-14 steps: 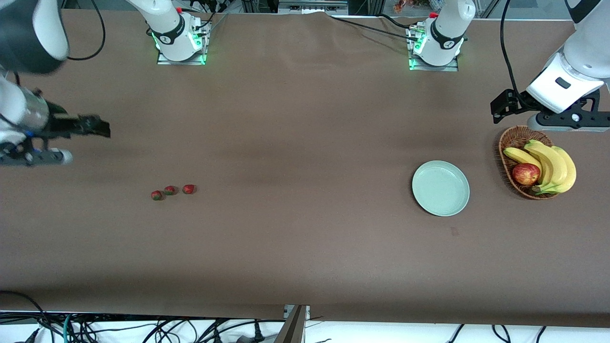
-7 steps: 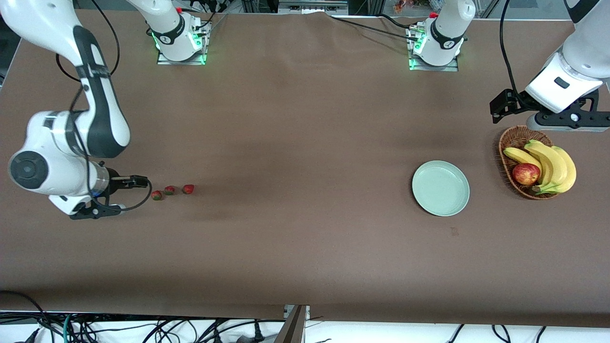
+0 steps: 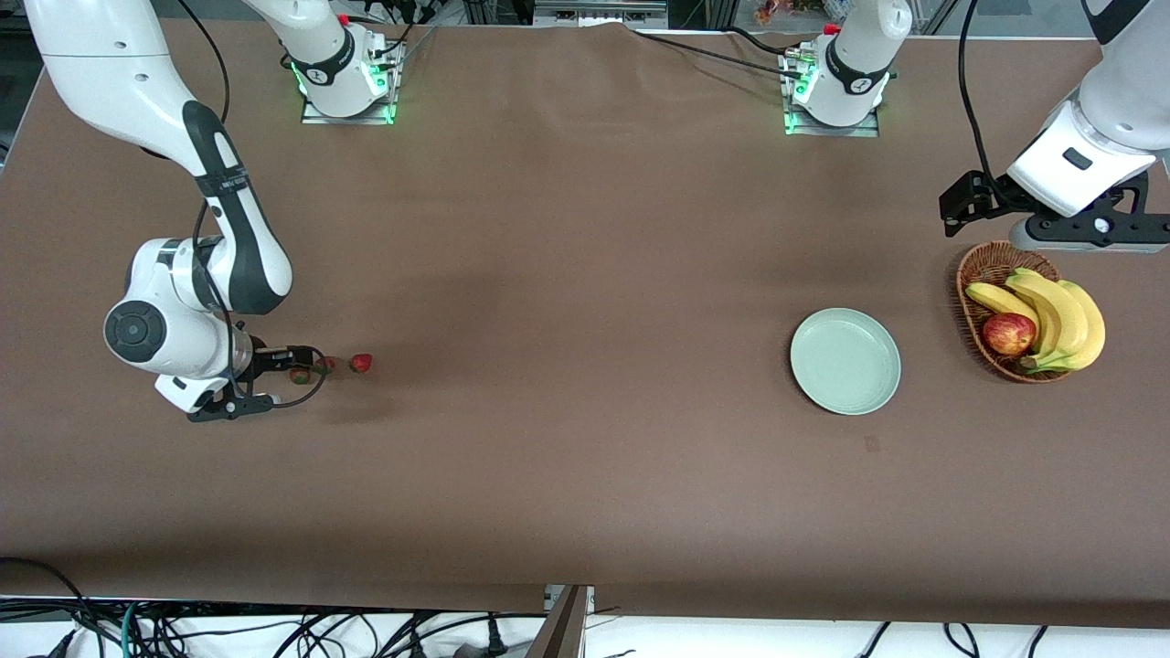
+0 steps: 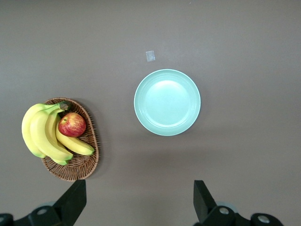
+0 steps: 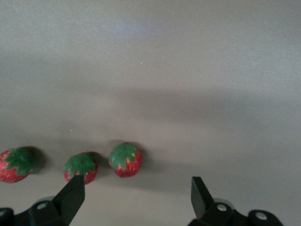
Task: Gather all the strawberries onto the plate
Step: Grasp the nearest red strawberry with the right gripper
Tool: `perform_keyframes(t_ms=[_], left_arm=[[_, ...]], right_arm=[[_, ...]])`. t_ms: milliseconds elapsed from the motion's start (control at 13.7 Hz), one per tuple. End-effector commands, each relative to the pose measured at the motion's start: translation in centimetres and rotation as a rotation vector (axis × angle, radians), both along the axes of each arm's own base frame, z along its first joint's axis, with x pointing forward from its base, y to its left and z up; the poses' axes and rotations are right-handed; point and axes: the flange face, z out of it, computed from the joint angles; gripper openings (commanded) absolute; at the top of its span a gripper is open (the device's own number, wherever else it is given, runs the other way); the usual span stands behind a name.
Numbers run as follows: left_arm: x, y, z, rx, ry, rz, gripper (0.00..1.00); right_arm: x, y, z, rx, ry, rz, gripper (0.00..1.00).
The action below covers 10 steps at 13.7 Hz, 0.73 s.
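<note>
The end strawberry (image 3: 299,376) (image 5: 126,160) is still out of reach of my right gripper's fingers, which stop short of it, so my right gripper should move down about 3 cm before closing.
Three strawberries lie in a row on the brown table toward the right arm's end: one (image 3: 362,363), a middle one (image 3: 324,364), and an end one (image 3: 299,375). My right gripper (image 3: 265,395) is open and empty, low over the table at the end strawberry. In the right wrist view that berry (image 5: 125,160) lies just ahead of the gap of my right gripper (image 5: 136,193), and the middle berry (image 5: 81,165) sits at one fingertip (image 5: 71,195). The mint-green plate (image 3: 845,361) is empty. My left gripper (image 3: 1088,236) waits open and empty (image 4: 138,197), high beside the basket.
A wicker basket (image 3: 969,274) with bananas (image 3: 1060,315) and a red apple (image 3: 1008,334) stands at the left arm's end, beside the plate (image 4: 167,102). It also shows in the left wrist view (image 4: 75,169). A small patch (image 3: 871,444) marks the table near the plate.
My right arm has come down to the strawberries. The left arm has not moved.
</note>
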Motion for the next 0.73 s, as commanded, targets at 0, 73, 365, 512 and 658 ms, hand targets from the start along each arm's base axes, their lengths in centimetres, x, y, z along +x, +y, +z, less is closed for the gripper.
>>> perform_keyframes(t_ms=[0, 73, 365, 512, 658], left_arm=[[-0.3, -0.2, 0.3, -0.020, 0.005, 0.005, 1.00], [-0.3, -0.1, 0.3, -0.020, 0.005, 0.005, 1.00], [-0.3, -0.1, 0.3, -0.020, 0.005, 0.007, 1.00], [-0.3, -0.1, 0.3, -0.020, 0.005, 0.007, 1.00], [-0.3, -0.1, 0.3, -0.020, 0.005, 0.005, 1.00]], right_arm=[[-0.6, -0.3, -0.9, 0.004, -0.029, 0.048, 1.00], [-0.6, -0.3, -1.3, 0.007, -0.031, 0.059, 1.00], [-0.6, -1.3, -1.8, 0.005, -0.040, 0.085, 1.00], [-0.9, -1.4, -2.4, 0.004, -0.056, 0.091, 1.00], [-1.1, -1.3, -3.5, 0.004, -0.070, 0.095, 1.00]])
